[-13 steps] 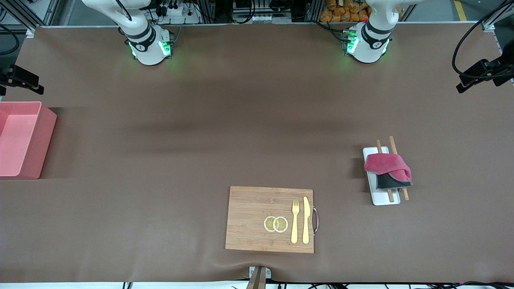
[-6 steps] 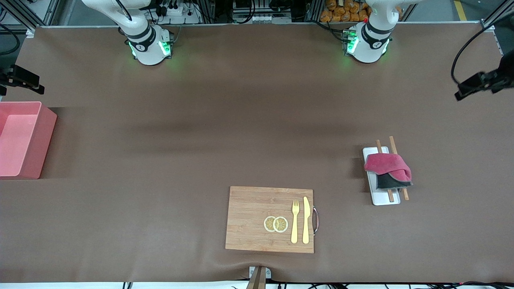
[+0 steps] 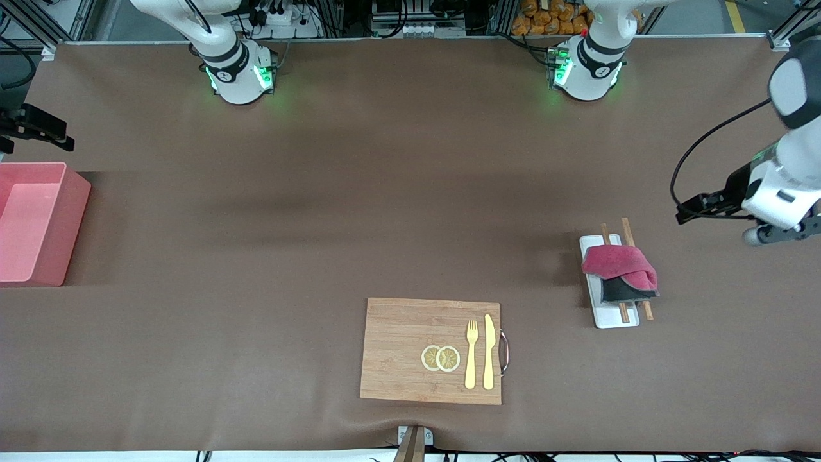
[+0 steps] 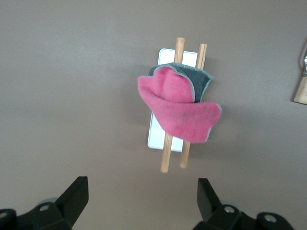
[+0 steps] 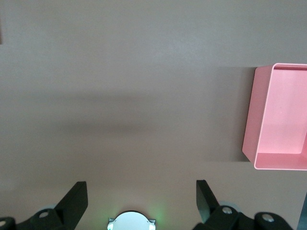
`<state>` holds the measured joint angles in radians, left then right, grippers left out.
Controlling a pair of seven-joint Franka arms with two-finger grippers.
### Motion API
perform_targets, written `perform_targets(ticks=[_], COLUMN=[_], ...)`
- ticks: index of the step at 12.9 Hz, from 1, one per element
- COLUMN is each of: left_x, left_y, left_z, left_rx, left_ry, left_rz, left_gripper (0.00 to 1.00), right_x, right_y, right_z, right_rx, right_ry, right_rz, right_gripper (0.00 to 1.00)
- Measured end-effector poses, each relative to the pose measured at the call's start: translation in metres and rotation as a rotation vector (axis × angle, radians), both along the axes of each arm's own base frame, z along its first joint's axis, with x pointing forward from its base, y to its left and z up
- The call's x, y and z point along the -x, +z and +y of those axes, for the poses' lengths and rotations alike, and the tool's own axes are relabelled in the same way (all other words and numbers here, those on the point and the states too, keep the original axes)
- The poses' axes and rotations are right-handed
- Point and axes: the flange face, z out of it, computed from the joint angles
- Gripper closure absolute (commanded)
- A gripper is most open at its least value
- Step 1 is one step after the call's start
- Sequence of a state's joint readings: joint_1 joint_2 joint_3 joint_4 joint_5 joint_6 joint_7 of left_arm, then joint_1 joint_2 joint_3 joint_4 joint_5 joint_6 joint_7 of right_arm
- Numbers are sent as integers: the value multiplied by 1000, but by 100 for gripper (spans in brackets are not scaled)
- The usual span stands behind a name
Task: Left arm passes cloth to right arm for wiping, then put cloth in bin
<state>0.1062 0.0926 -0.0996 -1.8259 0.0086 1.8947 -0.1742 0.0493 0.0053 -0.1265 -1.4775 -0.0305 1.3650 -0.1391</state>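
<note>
My left gripper grabs the cloth by its pink folded middle (image 3: 620, 264) (image 4: 176, 108) next, to pass it to my right gripper for wiping.
The cloth (image 3: 621, 266), magenta-red with a dark grey side, lies draped over two wooden chopsticks (image 3: 623, 312) on a white tray (image 3: 616, 319) toward the left arm's end of the table. In the left wrist view the cloth (image 4: 180, 108) is apart from my left gripper (image 4: 141, 196), which is open and empty in the air. In the front view the left gripper (image 3: 781, 232) hangs over bare table beside the tray. The pink bin (image 3: 70, 218) stands at the right arm's end. My right gripper (image 5: 139, 196) is open and empty, high over the table beside the bin (image 5: 249, 115).
A wooden cutting board (image 3: 397, 350) lies near the front edge with two lemon slices (image 3: 440, 358), a yellow fork (image 3: 471, 356) and a knife (image 3: 489, 353). Its corner shows in the left wrist view (image 4: 301, 88). The right arm's base (image 5: 132, 221) shows under the right gripper.
The left arm's hand has swung in from the table's edge and come down toward the tray with the cloth. The cloth, the bin and the right arm have not moved.
</note>
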Motion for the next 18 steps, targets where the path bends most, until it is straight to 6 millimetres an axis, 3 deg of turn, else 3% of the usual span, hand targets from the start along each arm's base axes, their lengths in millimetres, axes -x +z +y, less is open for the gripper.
perform_targets(ticks=[2, 3, 6, 11, 13, 15, 18], left_x=[-12, -18, -31, -41, -44, -45, -47], left_y=[-32, -49, -96, -138, -150, -158, -162], left_z=[-11, -16, -18, -19, -20, -20, -23], left_rx=[-6, -29, -46, -36, -33, -31, -29], left_ry=[-32, -55, -78, -78, -77, -73, -62], left_rz=[12, 21, 39, 44, 43, 41, 37], left_gripper=[6, 15, 24, 31, 33, 36, 40], right_x=[-3, -4, -11, -23, -38, -57, -81], right_y=[-2, -4, -9, -22, -54, -99, -158], right_z=[13, 18, 29, 46, 84, 121, 143], right_rx=[-1, -1, -1, -29, -78, -145, -252], right_ry=[23, 33, 54, 97, 150, 182, 161], right_rz=[-1, 3, -10, -18, 28, 87, 138], right_gripper=[0, 0, 0, 0, 0, 0, 0])
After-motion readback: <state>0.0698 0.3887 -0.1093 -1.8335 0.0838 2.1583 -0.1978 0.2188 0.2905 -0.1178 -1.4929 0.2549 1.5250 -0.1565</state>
